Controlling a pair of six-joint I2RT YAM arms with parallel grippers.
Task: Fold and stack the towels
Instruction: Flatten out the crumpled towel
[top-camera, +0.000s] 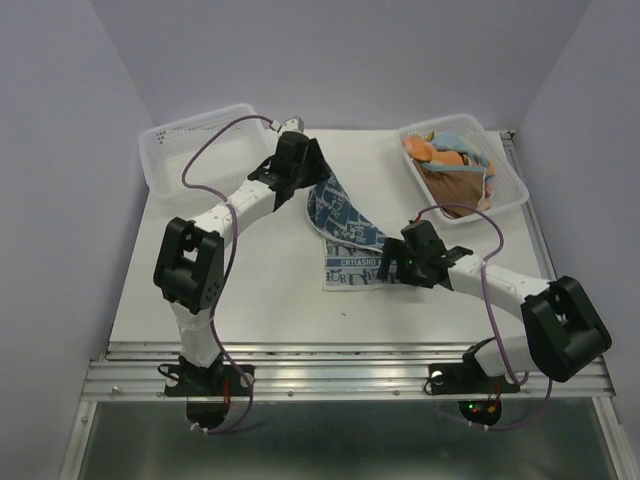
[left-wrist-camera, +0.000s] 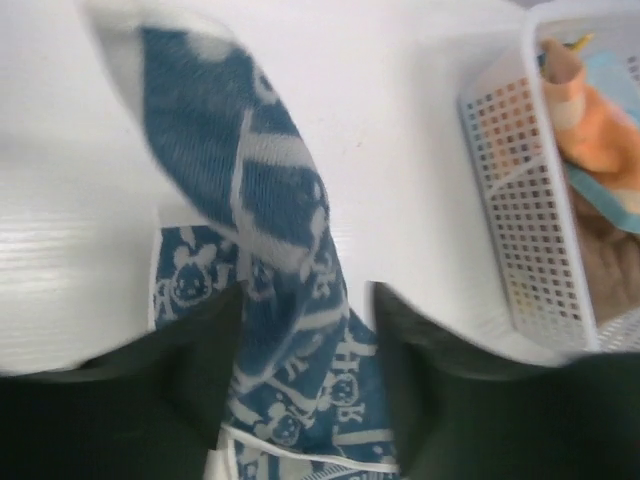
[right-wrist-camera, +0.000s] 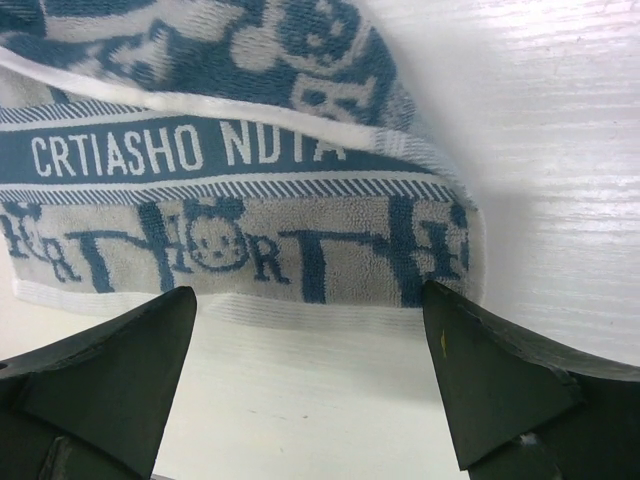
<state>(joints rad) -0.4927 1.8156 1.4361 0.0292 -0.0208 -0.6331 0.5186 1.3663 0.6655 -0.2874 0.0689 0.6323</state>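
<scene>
My right gripper is to grab the towel's near corner by the lettered hem (right-wrist-camera: 250, 220) next, so it can stretch and fold over that edge of the towel.
A blue-and-white patterned towel (top-camera: 345, 235) lies mid-table, its near part flat and its far end lifted toward my left gripper (top-camera: 310, 188). In the left wrist view that gripper (left-wrist-camera: 305, 300) has its jaws partly apart, with a fold of the towel (left-wrist-camera: 270, 200) running up between the fingers. My right gripper (top-camera: 392, 264) hovers wide open at the towel's near right corner. Its wrist view shows the gripper (right-wrist-camera: 310, 290) just short of the lettered hem (right-wrist-camera: 250, 220), nothing between the fingers. More towels (top-camera: 455, 160), orange, light blue and brown, are piled in the right basket.
A white perforated basket (top-camera: 515, 195) holding the pile stands at the back right; it shows in the left wrist view too (left-wrist-camera: 530, 200). Another white basket (top-camera: 190, 145) stands at the back left. Purple walls close in on three sides.
</scene>
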